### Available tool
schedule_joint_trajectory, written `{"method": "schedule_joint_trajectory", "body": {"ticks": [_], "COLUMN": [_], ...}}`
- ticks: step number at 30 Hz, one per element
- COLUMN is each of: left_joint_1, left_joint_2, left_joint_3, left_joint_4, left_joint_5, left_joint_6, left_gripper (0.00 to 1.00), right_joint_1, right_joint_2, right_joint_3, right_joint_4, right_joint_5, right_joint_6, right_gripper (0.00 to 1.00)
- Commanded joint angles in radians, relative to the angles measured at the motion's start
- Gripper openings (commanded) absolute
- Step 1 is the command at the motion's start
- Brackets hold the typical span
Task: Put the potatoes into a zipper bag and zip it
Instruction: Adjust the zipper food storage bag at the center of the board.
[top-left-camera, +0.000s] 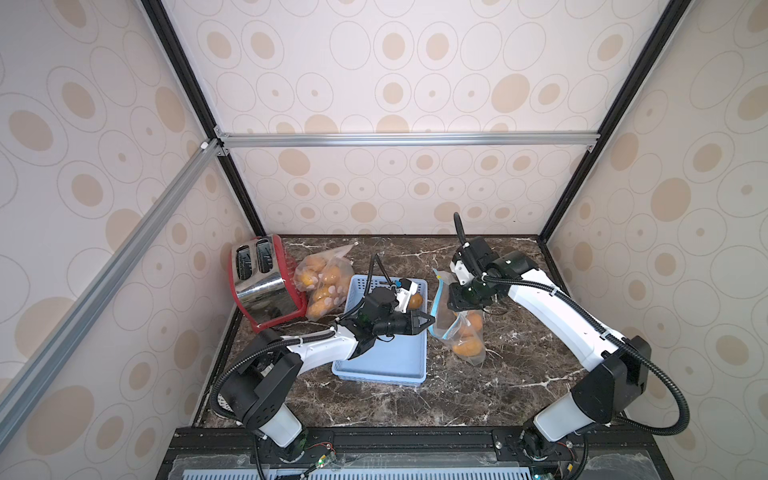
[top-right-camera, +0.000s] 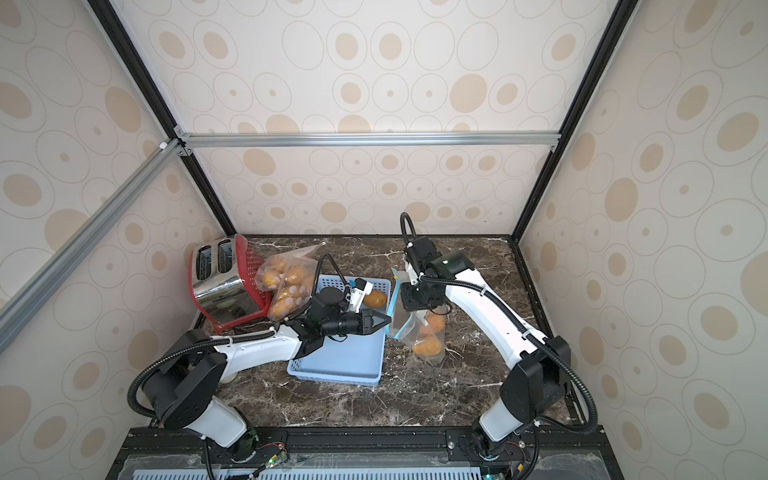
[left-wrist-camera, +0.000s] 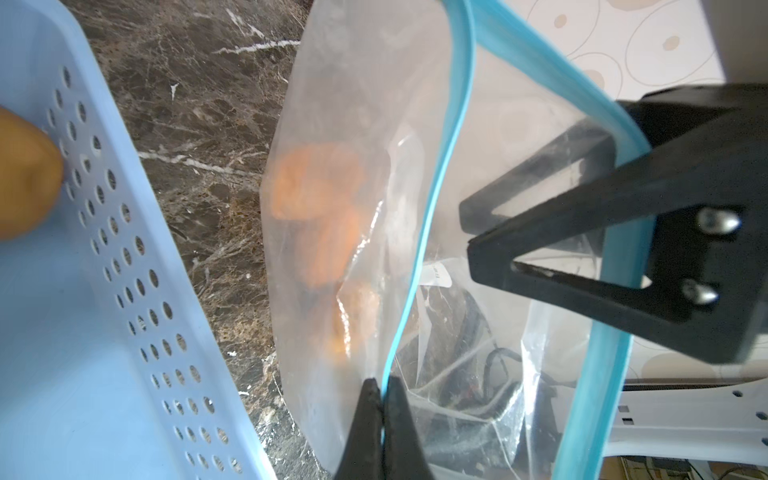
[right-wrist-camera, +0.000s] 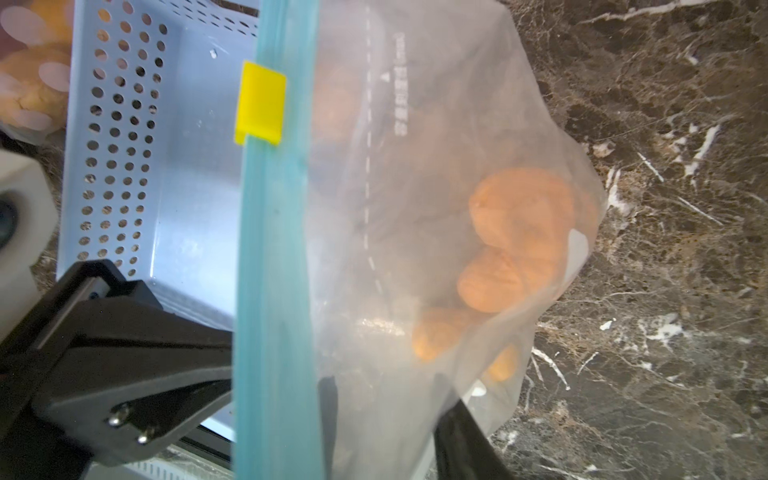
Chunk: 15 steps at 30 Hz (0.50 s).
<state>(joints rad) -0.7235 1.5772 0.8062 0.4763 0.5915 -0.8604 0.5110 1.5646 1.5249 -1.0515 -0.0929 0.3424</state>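
I need to keep the bag's opening open for potatoes, so I should grab the zipper bag's blue rim with my right gripper, opposite my left gripper, and leave the slider free.
A clear zipper bag (top-left-camera: 451, 320) (top-right-camera: 409, 328) with a blue zip strip stands right of the basket, holding several orange potatoes (top-left-camera: 467, 347) (right-wrist-camera: 519, 232). My left gripper (top-left-camera: 432, 320) (left-wrist-camera: 384, 399) is shut on the bag's blue rim (left-wrist-camera: 432, 216). My right gripper (top-left-camera: 459, 307) (right-wrist-camera: 390, 395) hovers over the bag mouth, its jaws apart, with bag film between them. The yellow slider (right-wrist-camera: 260, 102) sits on the strip. One loose potato (top-left-camera: 414, 300) (top-right-camera: 375, 298) lies in the blue basket (top-left-camera: 386, 357).
A second clear bag of potatoes (top-left-camera: 322, 286) (top-right-camera: 286, 282) leans against a red and chrome toaster (top-left-camera: 262, 282) at the back left. The basket (top-right-camera: 345, 357) sits mid-table on dark marble. Patterned walls close in on three sides.
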Motion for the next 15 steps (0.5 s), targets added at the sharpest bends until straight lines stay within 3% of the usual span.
{"method": "schedule_joint_trajectory", "body": {"ticks": [1, 4, 9, 15], "left_joint_1": [0.008, 0.007, 0.008, 0.007], "left_joint_2": [-0.038, -0.048, -0.051, -0.062], "left_joint_3": [0.006, 0.009, 0.011, 0.016], "left_joint_4": [-0.016, -0.030, -0.034, -0.063], "left_joint_5": [-0.031, -0.039, -0.041, -0.061], "left_joint_6": [0.041, 0.049, 0.048, 0.067], "left_gripper": [0.00, 0.00, 0.00, 0.00], "right_joint_1": [0.003, 0.002, 0.003, 0.002], "right_joint_2": [-0.021, -0.006, 0.016, 0.017], "right_joint_3": [0.013, 0.031, 0.056, 0.083], "right_joint_4": [0.008, 0.012, 0.022, 0.021], "right_joint_5": [-0.025, -0.033, -0.060, -0.070], "right_joint_6": [-0.014, -0.022, -0.017, -0.019], "right_gripper": [0.42, 0.41, 0.29, 0.28]}}
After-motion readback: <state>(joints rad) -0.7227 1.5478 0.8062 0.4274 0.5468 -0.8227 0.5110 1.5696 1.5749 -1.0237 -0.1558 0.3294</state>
